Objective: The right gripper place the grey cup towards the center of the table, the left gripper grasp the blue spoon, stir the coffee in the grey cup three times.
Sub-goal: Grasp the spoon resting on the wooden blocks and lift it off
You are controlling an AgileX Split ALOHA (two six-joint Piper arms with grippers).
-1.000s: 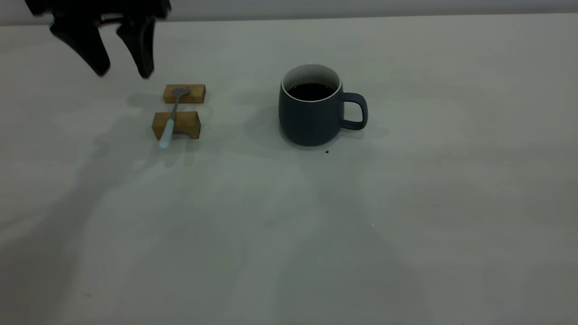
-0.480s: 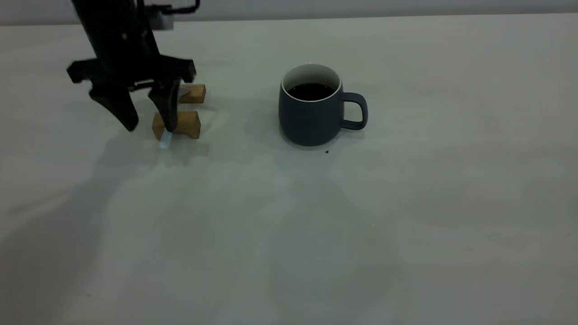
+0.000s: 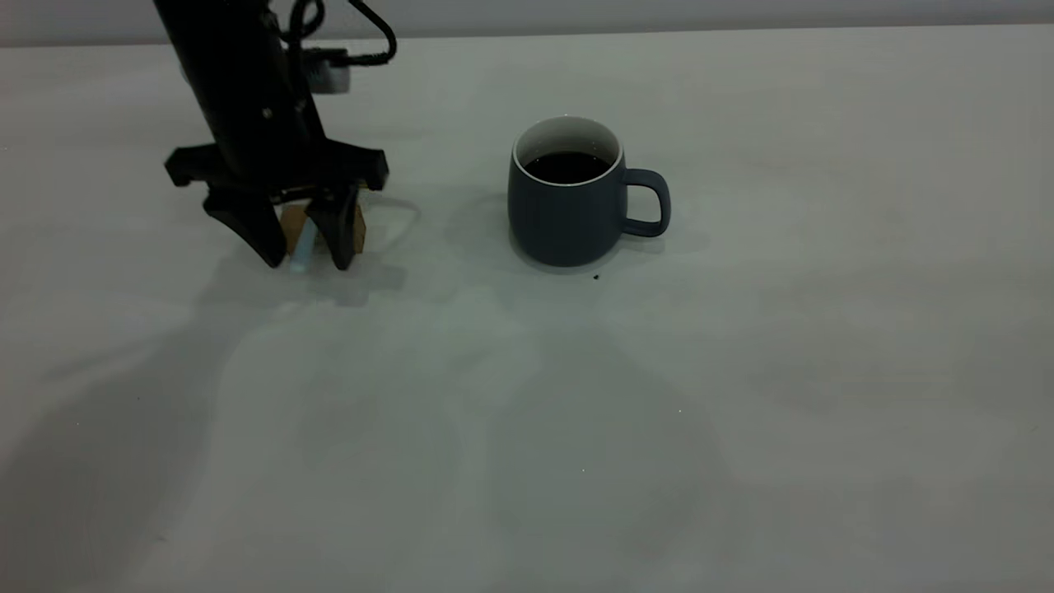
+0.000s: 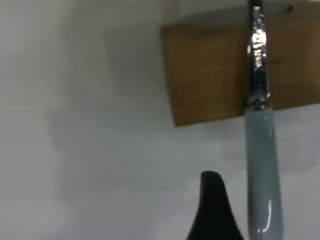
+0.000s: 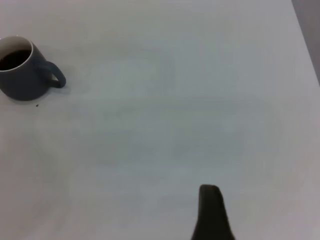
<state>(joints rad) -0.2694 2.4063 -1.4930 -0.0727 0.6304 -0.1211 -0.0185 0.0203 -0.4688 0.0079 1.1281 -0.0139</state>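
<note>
My left gripper's fingers reach down beside the pale handle (image 3: pixel 304 246) (image 4: pixel 263 172), low over the table. They would hold the blue spoon if they closed now, so my left gripper needs to close.
The blue spoon (image 3: pixel 303 247) lies across a wooden block (image 3: pixel 356 228); its pale handle (image 4: pixel 262 165) sticks out past the block's edge (image 4: pixel 210 75). My left gripper (image 3: pixel 306 263) is low over it and open, with one black finger on each side of the handle and gaps between. The spoon's bowl is hidden behind the arm. The grey cup (image 3: pixel 568 210) stands upright mid-table, handle to the right, with dark coffee (image 3: pixel 566 167) inside. My right gripper is away from the cup (image 5: pixel 20 80), and one finger (image 5: pixel 210 212) shows over bare table.
The table (image 3: pixel 741 371) is a plain pale surface. A tiny dark speck (image 3: pixel 596 277) lies just in front of the cup. A second wooden block is hidden behind the left arm. A cable loops behind the left arm near the back edge.
My left gripper has come down from the back left onto the spoon, and its fingers now straddle the handle's end. The cup and spoon have not moved.
</note>
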